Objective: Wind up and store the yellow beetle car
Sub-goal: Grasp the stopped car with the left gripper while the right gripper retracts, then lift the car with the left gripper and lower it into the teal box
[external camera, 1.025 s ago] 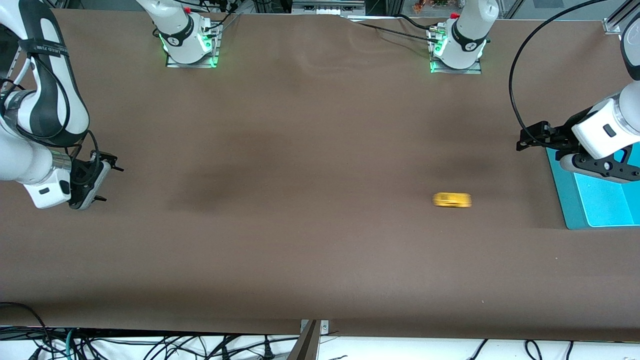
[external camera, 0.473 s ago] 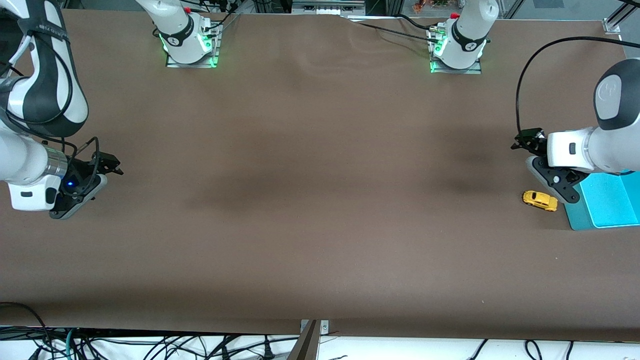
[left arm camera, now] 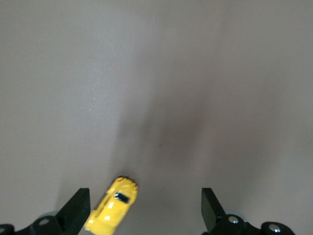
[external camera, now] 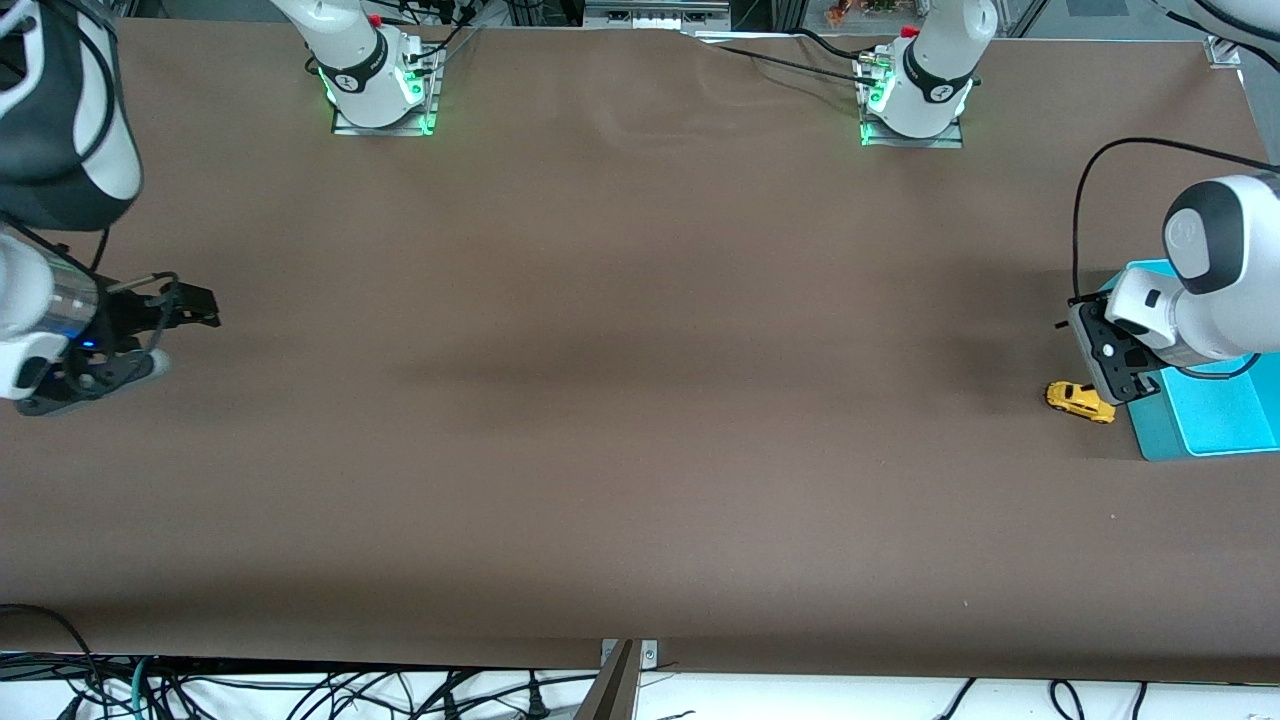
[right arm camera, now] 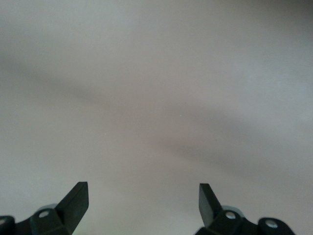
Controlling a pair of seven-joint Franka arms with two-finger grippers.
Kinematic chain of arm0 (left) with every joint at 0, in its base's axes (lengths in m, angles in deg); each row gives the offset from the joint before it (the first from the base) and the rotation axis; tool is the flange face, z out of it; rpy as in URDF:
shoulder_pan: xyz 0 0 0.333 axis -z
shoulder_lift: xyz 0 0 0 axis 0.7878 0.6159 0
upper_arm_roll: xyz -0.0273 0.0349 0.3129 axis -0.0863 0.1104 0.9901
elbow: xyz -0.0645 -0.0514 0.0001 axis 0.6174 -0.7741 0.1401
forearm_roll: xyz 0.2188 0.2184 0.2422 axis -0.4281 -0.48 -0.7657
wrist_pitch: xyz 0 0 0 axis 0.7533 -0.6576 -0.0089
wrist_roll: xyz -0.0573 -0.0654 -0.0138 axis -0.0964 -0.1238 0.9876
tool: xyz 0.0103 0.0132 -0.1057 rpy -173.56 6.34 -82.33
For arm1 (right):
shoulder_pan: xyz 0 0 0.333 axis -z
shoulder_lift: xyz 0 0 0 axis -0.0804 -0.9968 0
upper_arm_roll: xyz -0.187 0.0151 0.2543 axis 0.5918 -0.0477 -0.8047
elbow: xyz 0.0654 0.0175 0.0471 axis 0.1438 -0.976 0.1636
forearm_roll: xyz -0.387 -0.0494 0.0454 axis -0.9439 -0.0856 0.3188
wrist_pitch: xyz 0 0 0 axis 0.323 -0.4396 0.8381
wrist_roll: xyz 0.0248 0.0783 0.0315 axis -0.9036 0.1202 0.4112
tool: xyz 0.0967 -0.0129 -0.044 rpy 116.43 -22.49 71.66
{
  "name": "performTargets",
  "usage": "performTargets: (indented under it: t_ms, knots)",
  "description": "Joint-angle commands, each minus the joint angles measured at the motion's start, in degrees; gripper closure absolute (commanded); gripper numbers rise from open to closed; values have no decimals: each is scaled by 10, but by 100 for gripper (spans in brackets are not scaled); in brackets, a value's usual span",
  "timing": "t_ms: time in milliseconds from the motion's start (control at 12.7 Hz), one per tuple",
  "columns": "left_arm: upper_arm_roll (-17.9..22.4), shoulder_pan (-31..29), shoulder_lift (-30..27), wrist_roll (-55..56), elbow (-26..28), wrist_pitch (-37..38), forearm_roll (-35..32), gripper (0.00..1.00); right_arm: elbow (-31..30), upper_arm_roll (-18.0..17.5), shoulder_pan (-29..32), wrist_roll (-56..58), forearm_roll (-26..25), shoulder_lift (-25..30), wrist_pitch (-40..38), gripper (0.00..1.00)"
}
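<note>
The left gripper grabs the car by its two sides next, to store the yellow beetle car (external camera: pixel 1080 401) in the teal tray (external camera: pixel 1205 418).
The yellow beetle car (external camera: pixel 1080 401) stands on the brown table beside the teal tray (external camera: pixel 1205 418), at the left arm's end. My left gripper (external camera: pixel 1113 380) is open and points down just over the car, beside the tray's edge. In the left wrist view the car (left arm camera: pixel 112 211) lies slanted between the spread fingers, close to one fingertip (left arm camera: pixel 78 204), and the gripper (left arm camera: pixel 144 208) holds nothing. My right gripper (external camera: pixel 135 370) waits at the right arm's end of the table. In its wrist view it (right arm camera: pixel 142 200) is open over bare table.
The two arm bases (external camera: pixel 378 85) (external camera: pixel 915 95) stand along the table's edge farthest from the front camera. The teal tray reaches past the view's edge. Cables hang below the table's near edge (external camera: pixel 620 650).
The car rolled across the table toward the left arm's end and stopped beside the teal tray. My left gripper swung down over it. My right arm drew back toward its own end.
</note>
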Motion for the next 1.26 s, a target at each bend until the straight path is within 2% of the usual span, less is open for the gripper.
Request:
performTargets:
  t_ms: [0,79,158,237,315,473,631,867,1183]
  knots:
    - [-5,-36,26,-151,31,-86,-10,0,-21,0,-1,-60,-2,55,-26,0]
    - [-5,-46,38,-198,32,-115,-10,0,-53,0,-3,-94,-1,83,-25,0]
    - [-5,-56,53,-239,31,-136,-5,0,-93,11,-3,-118,25,117,-18,0]
    - [-5,-62,71,-274,31,-158,1,0,-118,56,-4,-126,78,146,-14,0]
    - [-5,-64,86,-296,32,-174,9,0,-122,98,-14,-120,100,162,-13,0]
    - [-5,-66,101,-333,40,-201,17,0,-120,145,-43,-118,92,174,14,0]
    - [-5,-66,104,-349,51,-234,20,0,-127,146,-49,-121,73,186,21,0]
    - [-5,-71,127,-351,51,-272,20,0,-131,145,-57,-125,76,186,10,0]
    - [-5,-88,140,-351,51,-286,44,0,-126,131,-58,-125,77,183,14,0]
